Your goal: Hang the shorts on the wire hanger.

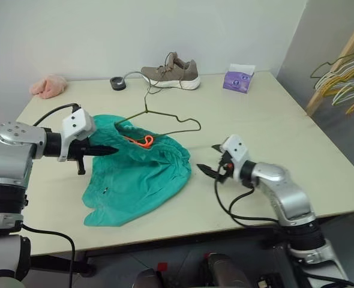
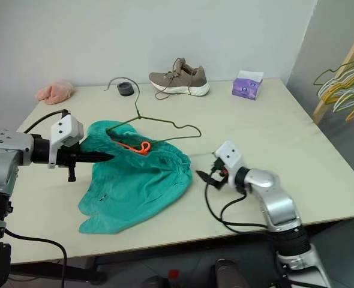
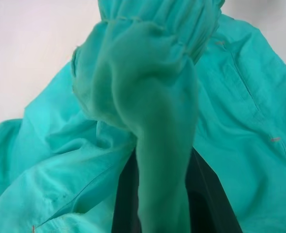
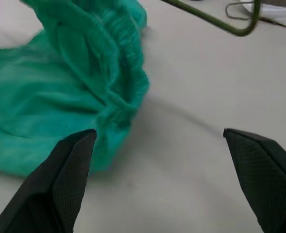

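The gathered waistband stands up in puckered folds while the shorts' legs lie flat. I should pinch the shorts [image 1: 138, 177] by the waistband's loose end [image 1: 180, 155] with my right gripper next.
The teal-green shorts [image 1: 138, 177] lie crumpled on the table, their orange drawstring [image 1: 142, 141] showing at the gathered waistband. The olive wire hanger [image 1: 165, 120] lies just behind them, its left end tucked into the waistband. My left gripper [image 1: 110, 150] is shut on a fold of the waistband at the shorts' left side; the left wrist view has that teal fold [image 3: 157, 145] pinched between the fingers. My right gripper [image 1: 208, 161] stands open just right of the shorts, nothing between its fingers [image 4: 68, 165], the waistband edge [image 4: 123, 97] close ahead.
A tan shoe [image 1: 172, 71], a purple tissue box [image 1: 238, 78], a black round object [image 1: 117, 83] and a pink cloth lump [image 1: 48, 86] sit along the table's back. A wooden rack with bunched hangers [image 1: 345, 78] stands at the right.
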Robot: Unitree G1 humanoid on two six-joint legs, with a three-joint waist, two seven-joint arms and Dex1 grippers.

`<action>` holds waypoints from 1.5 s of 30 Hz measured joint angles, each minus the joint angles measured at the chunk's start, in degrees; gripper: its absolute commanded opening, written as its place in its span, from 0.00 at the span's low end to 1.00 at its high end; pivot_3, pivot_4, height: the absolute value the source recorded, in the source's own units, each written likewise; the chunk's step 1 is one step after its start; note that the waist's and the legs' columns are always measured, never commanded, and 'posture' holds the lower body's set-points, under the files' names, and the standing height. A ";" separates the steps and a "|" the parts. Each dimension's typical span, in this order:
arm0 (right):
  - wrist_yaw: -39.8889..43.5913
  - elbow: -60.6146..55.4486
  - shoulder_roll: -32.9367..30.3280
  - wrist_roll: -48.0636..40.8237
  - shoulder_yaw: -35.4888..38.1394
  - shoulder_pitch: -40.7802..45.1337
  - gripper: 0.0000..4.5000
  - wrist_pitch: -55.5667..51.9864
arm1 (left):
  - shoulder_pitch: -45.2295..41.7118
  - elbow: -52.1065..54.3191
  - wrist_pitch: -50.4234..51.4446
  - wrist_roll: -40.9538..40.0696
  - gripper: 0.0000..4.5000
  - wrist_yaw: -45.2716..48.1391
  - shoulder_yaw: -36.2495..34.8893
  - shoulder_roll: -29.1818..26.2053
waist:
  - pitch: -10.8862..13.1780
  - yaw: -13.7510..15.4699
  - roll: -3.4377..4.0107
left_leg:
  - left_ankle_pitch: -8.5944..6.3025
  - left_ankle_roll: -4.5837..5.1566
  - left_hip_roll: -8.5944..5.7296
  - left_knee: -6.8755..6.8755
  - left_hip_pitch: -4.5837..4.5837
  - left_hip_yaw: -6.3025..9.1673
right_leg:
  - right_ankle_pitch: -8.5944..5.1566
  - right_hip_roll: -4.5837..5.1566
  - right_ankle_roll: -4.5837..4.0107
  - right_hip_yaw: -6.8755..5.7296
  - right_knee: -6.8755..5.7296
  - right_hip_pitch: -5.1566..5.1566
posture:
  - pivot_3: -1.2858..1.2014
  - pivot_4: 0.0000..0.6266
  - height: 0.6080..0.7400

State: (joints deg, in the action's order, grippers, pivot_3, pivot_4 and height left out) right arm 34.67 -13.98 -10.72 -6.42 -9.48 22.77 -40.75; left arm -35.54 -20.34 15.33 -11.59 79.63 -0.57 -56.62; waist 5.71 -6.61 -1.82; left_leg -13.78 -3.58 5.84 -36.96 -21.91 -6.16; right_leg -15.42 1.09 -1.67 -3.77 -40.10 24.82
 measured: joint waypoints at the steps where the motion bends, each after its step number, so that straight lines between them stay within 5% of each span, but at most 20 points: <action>1: -1.28 -0.46 1.69 -0.75 -0.20 -0.01 0.99 -2.03 | 0.00 0.01 0.39 -0.05 0.00 -0.18 0.00 0.00 | -0.01 0.11 -0.02 | 0.00 0.00 -0.02 0.00 -0.03 -0.01 | 0.00 0.02 0.00 0.00 0.04 0.00 | 0.47 0.14 1.00; 13: -9.09 12.71 9.76 -1.50 -1.92 1.83 0.96 -4.48 | -0.03 -0.02 0.67 -0.64 0.00 -0.27 -0.01 -0.01 | -0.15 0.21 -0.30 | -0.01 0.02 -0.02 0.03 -0.09 0.06 | 0.00 0.01 -0.01 -0.05 0.10 0.01 | 0.48 0.13 1.00; 15: -10.21 15.47 10.66 -1.46 -1.70 2.97 0.86 -3.68 | -0.03 0.01 0.66 -0.77 0.00 -0.30 -0.01 -0.01 | -0.14 0.02 -0.30 | -0.01 0.02 -0.02 0.03 -0.09 0.04 | 0.01 0.01 -0.01 -0.02 0.09 0.02 | 0.48 0.13 1.00; 26: -14.69 19.58 11.13 -0.82 -0.28 5.34 0.01 3.53 | 1.05 1.13 1.85 -2.34 0.00 -1.48 -1.76 -0.02 | -0.14 0.09 -0.31 | -0.01 0.02 -0.03 0.03 -0.11 0.05 | 0.01 0.03 0.00 -0.02 0.10 0.03 | 0.48 0.13 1.00; 33: -13.96 22.82 4.28 -1.65 5.16 10.03 0.01 8.58 | 5.04 6.83 6.94 -6.63 0.00 -0.27 -3.14 -0.67 | -0.13 0.12 -0.32 | -0.01 0.01 -0.03 0.06 -0.13 0.03 | 0.00 0.03 0.00 0.00 0.13 0.03 | 0.48 0.13 1.00; 45: -11.06 22.20 -0.46 -9.65 8.67 11.44 0.01 2.50 | 8.46 11.44 9.01 -11.05 0.00 1.28 -4.29 -4.99 | -0.12 0.09 -0.30 | -0.01 0.01 -0.02 0.09 -0.08 0.03 | 0.00 0.02 0.00 0.01 0.11 0.04 | 0.48 0.13 1.00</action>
State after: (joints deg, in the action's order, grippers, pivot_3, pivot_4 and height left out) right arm 23.62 8.22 -11.17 -16.07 -0.81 34.21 -38.25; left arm -27.09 -8.89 24.34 -22.64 80.91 -4.85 -61.61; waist 5.60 -6.52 -2.13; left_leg -13.79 -3.56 5.83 -36.87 -21.99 -6.13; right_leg -15.42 1.11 -1.67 -3.77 -39.98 24.86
